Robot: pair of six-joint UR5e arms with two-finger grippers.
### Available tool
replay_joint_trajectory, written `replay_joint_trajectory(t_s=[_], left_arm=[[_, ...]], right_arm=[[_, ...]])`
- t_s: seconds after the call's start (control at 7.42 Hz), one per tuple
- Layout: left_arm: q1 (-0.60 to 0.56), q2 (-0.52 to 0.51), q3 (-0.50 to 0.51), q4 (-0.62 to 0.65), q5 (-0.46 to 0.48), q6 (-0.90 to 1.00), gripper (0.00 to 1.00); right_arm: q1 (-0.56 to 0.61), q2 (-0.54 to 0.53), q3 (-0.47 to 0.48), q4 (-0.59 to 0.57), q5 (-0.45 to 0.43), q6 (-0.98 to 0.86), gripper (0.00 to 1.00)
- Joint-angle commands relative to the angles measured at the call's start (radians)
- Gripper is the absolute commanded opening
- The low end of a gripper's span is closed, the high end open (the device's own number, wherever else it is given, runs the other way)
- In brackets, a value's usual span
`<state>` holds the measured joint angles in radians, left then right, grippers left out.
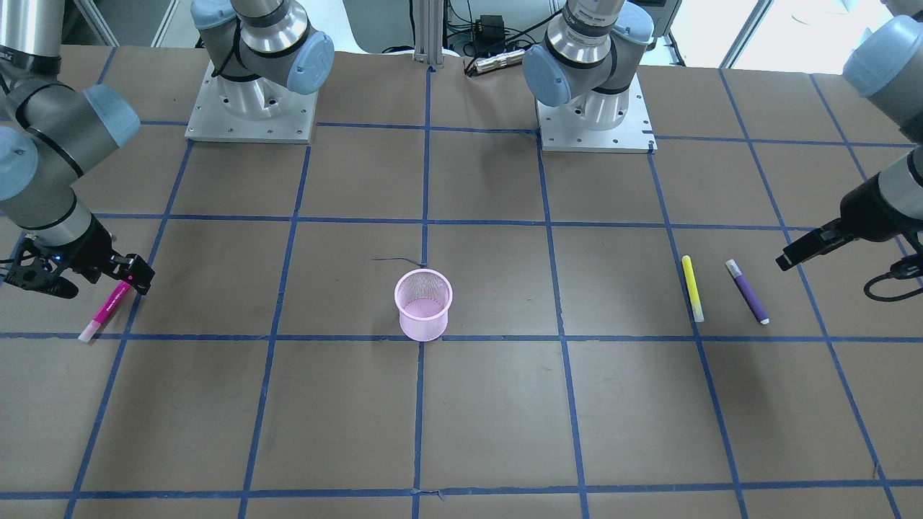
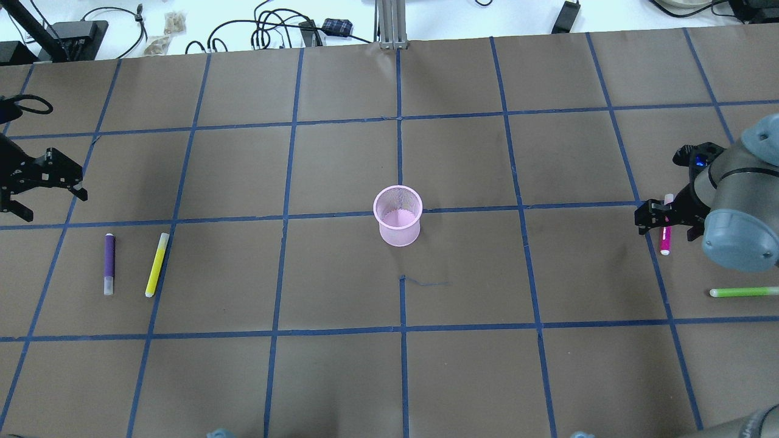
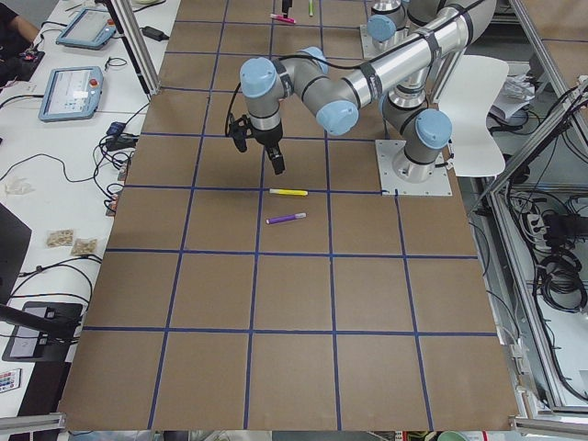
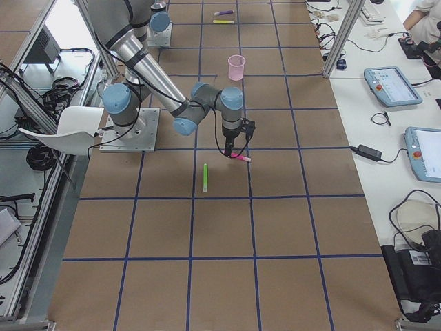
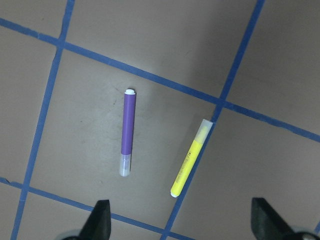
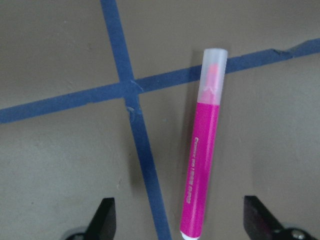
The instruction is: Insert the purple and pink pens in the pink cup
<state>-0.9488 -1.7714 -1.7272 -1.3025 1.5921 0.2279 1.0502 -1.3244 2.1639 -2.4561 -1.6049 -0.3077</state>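
Observation:
The pink pen is meant for the pink cup [image 1: 423, 303]. My right gripper needs to grab the pen next by its white-plugged body end [image 1: 124, 287].
The pink mesh cup [image 2: 397, 216] stands upright at the table's middle, also in the front view [image 1: 423, 306]. The pink pen [image 2: 666, 228] lies flat on the table at my right side. My right gripper [image 2: 668, 220] is open and low over it; in the right wrist view the pen [image 6: 202, 160] lies with its lower end between the two fingertips [image 6: 105, 217]. The purple pen [image 2: 109, 263] lies flat at my left side. My left gripper [image 2: 52, 194] is open and empty, above and beyond it; the left wrist view shows the purple pen [image 5: 128, 131] ahead of the fingertips [image 5: 100, 215].
A yellow pen [image 2: 157, 264] lies right beside the purple one, also in the left wrist view [image 5: 190, 160]. A green pen [image 2: 742, 292] lies on the table near the pink pen, close to my right arm. Blue tape lines grid the brown table [image 2: 462, 365].

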Motion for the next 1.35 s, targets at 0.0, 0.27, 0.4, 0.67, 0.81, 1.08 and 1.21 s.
replay_joint_trajectory(t_s=[0.0,0.27,0.4,0.67,0.81,1.08,1.21], left_arm=[[0.021,-0.113,-0.023,0.160,-0.001,0.002,1.00],[0.022,-0.193,-0.031,0.235,-0.006,-0.002,1.00],[0.021,-0.222,-0.034,0.264,-0.008,-0.010,1.00],[0.018,-0.250,-0.080,0.319,-0.008,-0.010,1.00],[0.015,-0.264,-0.084,0.324,-0.008,-0.010,0.96],[0.015,-0.273,-0.084,0.324,-0.009,-0.009,0.84],[0.015,-0.278,-0.084,0.325,-0.009,-0.004,0.69]], right_arm=[[-0.010,0.011,0.004,-0.009,-0.004,-0.007,0.71],[-0.041,0.014,-0.004,-0.009,0.003,-0.030,0.51],[-0.045,0.016,-0.003,-0.009,0.005,-0.028,0.45],[-0.045,0.022,-0.001,-0.006,0.011,-0.024,0.45],[-0.045,0.022,-0.002,-0.007,0.011,-0.022,0.45],[-0.045,0.021,-0.006,-0.009,0.014,-0.027,0.31],[-0.045,0.022,-0.003,-0.008,0.014,-0.030,0.19]])
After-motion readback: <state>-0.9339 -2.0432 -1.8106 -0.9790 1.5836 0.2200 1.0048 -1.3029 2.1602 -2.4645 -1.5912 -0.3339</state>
